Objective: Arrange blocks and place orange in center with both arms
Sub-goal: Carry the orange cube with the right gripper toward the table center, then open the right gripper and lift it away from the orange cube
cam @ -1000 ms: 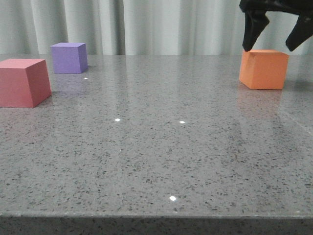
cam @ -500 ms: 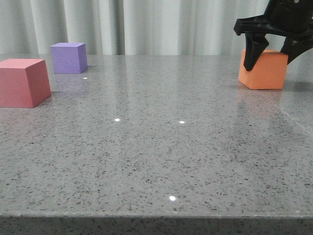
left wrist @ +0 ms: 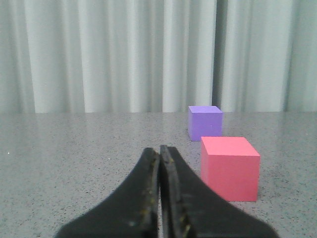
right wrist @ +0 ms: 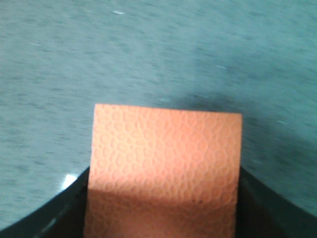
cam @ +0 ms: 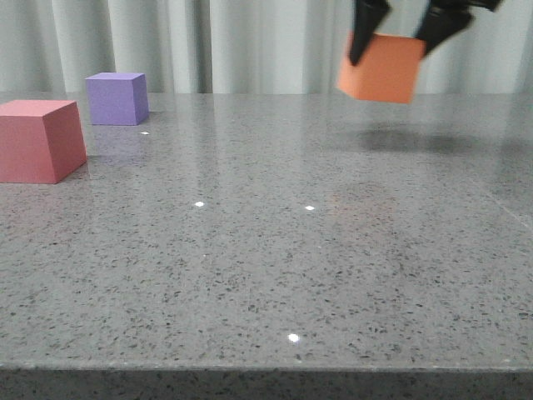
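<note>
The orange cube (cam: 382, 68) is hanging tilted above the grey speckled table, so it's too early to let go. My right gripper should keep holding the cube, move it about 10 cm across toward the table center and lower it about 5 cm, then open.
My right gripper (cam: 398, 37) is shut on the orange cube (cam: 382, 68) and holds it in the air above the back right of the table, slightly tilted. The cube fills the right wrist view (right wrist: 163, 168) between the black fingers (right wrist: 64, 208). The red-pink cube (cam: 37, 139) sits at the left edge and the purple cube (cam: 117, 98) stands behind it. My left gripper (left wrist: 160, 153) is shut and empty, low over the table, with the red-pink cube (left wrist: 230, 167) and the purple cube (left wrist: 205, 122) ahead of it to one side.
The grey speckled table (cam: 266, 250) has its front edge (cam: 266, 367) near the camera. Pale curtains (cam: 250, 42) hang behind the table. The cube's shadow (cam: 408, 140) lies on the table below it.
My right gripper came down over the orange cube, closed on it, lifted it off the table and carried it to the left. The other cubes have not moved.
</note>
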Robot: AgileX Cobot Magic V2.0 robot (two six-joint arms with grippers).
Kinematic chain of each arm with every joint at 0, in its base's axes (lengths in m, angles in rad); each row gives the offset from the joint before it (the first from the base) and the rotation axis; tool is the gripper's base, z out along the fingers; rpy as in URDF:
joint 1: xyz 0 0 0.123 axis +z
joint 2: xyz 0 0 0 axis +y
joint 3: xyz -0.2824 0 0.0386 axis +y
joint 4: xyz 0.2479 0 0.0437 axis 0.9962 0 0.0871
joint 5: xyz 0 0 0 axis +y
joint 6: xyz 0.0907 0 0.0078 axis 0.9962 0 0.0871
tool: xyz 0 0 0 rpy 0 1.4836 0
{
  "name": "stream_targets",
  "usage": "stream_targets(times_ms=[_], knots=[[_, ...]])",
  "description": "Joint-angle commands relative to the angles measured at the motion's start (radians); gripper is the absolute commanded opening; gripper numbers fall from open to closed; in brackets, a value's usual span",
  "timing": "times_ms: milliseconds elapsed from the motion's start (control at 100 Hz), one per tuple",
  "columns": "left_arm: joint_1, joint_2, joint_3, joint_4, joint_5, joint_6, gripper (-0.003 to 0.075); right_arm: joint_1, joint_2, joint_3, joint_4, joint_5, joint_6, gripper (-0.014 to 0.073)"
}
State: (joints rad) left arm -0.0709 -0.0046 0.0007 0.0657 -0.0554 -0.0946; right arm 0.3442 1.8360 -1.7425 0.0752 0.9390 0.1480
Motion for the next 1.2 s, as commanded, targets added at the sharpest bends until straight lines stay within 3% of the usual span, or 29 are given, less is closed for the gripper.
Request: stream_targets(times_ms=[0, 330, 670, 760, 960, 1190], knots=[[0.000, -0.029, 0.043, -0.004, -0.082, -0.007, -0.0019, 0.058, -0.019, -0.072, -0.038, -0.059, 0.066, 0.0410], [0.000, -0.029, 0.043, -0.004, -0.082, -0.007, -0.0019, 0.172, 0.172, -0.292, -0.110, 0.013, 0.261, 0.0410], [0.000, -0.029, 0.043, -0.004, -0.082, -0.007, -0.0019, 0.188, 0.233, -0.327, -0.106, 0.016, 0.297, 0.0414], [0.000, -0.029, 0.043, -0.004, -0.082, -0.007, -0.0019, 0.188, 0.234, -0.327, -0.106, 0.013, 0.297, 0.0460], [0.000, -0.029, 0.043, -0.004, -0.082, -0.007, -0.0019, 0.188, 0.233, -0.328, -0.106, 0.006, 0.296, 0.0654], [0.000, -0.029, 0.043, -0.004, -0.082, -0.007, -0.0019, 0.187, 0.229, -0.372, -0.123, 0.055, 0.289, 0.0666]])
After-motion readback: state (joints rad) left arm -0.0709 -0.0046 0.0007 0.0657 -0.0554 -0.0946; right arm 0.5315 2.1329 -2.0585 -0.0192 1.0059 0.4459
